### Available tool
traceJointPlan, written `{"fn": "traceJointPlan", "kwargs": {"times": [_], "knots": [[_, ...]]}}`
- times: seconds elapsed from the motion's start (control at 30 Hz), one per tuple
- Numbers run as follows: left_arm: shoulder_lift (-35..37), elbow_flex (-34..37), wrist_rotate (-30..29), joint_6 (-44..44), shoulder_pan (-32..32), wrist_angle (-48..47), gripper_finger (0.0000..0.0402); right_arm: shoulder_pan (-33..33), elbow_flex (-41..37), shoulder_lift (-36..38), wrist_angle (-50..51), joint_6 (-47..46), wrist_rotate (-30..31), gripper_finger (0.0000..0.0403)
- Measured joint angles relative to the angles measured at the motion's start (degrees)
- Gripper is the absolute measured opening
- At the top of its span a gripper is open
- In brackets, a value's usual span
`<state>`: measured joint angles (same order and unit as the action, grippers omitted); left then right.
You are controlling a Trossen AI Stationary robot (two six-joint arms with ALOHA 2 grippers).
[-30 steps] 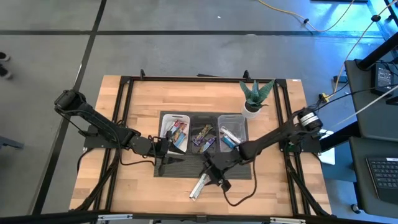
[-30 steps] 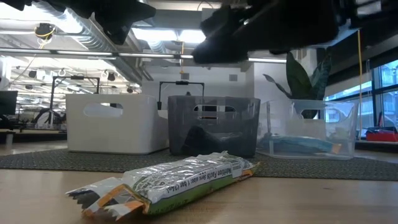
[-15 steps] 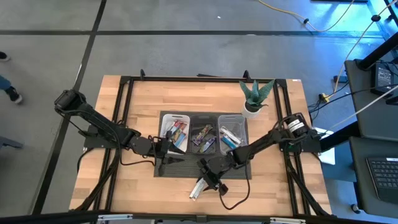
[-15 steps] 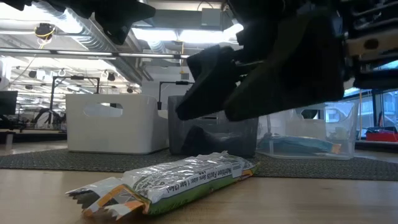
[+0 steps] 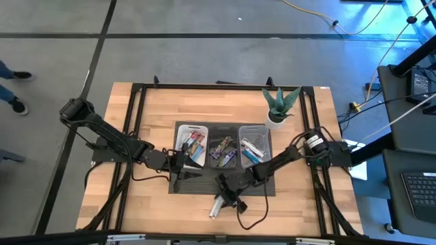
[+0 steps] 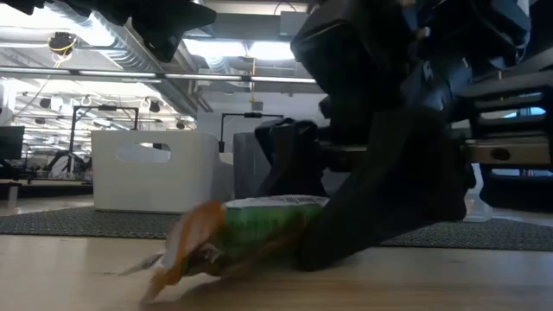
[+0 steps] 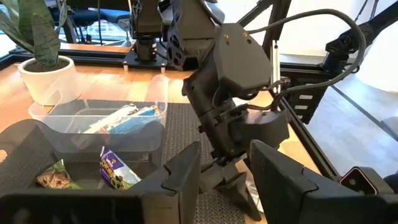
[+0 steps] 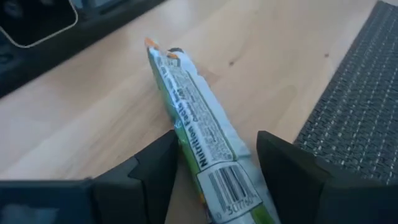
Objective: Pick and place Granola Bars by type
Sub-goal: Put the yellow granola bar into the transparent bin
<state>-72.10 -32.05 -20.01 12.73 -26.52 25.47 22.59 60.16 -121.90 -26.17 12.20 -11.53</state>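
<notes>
My fingers are beside both long edges of the bar's barcode end [image 5: 216, 207] [image 8: 229, 186], low over the wood. They would hold the bar if they closed now. My right gripper needs to close.
A silver-and-green granola bar [image 5: 216, 207] lies on the bare wood in front of the mat; it also shows in the low view [image 6: 233, 238] and the right wrist view [image 8: 193, 112]. My right gripper [image 5: 223, 199] is down on it, open, one finger on either side of the bar's barcode end [image 8: 217, 140]. My left gripper [image 5: 178, 163] hangs open beside the white tray [image 5: 182, 129], holding nothing [image 7: 224, 168]. Other bars lie in the white, black [image 5: 221, 127] and clear [image 5: 253, 127] trays. My right gripper straddles the bar's barcode end [image 8: 224, 180], slanting down from the far right, with its fingers lying along the bar's two long edges. One finger [image 8: 155, 165] meets the bar's edge. The bar's other end [image 8: 155, 53] rests on the wood.
The three trays stand side by side on a dark mat [image 5: 197, 184]. A potted plant [image 5: 279, 105] stands at the far right behind them. Bare wood stretches left and right of the bar. A person's feet [image 5: 13, 102] show on the floor at left.
My right gripper has come down and toward the table's near edge, onto the bar, its fingers going either side of it. The bar, flat and still before, has shifted and shows blurred in the low view, its gripper end raised.
</notes>
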Motion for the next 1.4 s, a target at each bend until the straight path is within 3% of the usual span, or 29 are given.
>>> {"fn": "traceJointPlan", "kwargs": {"times": [0.3, 0.7, 1.07, 1.4], "knots": [[0.02, 0.00, -0.04, -0.02, 0.00, 0.00, 0.0132, -0.26, 0.02, -0.20, -0.39, -7.62, -0.15, 0.0221], [0.02, 0.00, -0.11, -0.02, 0.00, 0.00, 0.0131, -0.26, 0.00, -0.20, -0.64, -9.03, -0.09, 0.0219], [0.02, 0.00, -0.09, -0.03, 0.00, 0.00, 0.0130, -0.31, 0.00, -0.20, -0.53, -8.97, 0.21, 0.0140], [0.00, 0.00, -0.09, -0.02, 0.01, 0.00, 0.0130, -0.31, -0.04, -0.20, -0.48, -8.95, 0.16, 0.0147]]}}
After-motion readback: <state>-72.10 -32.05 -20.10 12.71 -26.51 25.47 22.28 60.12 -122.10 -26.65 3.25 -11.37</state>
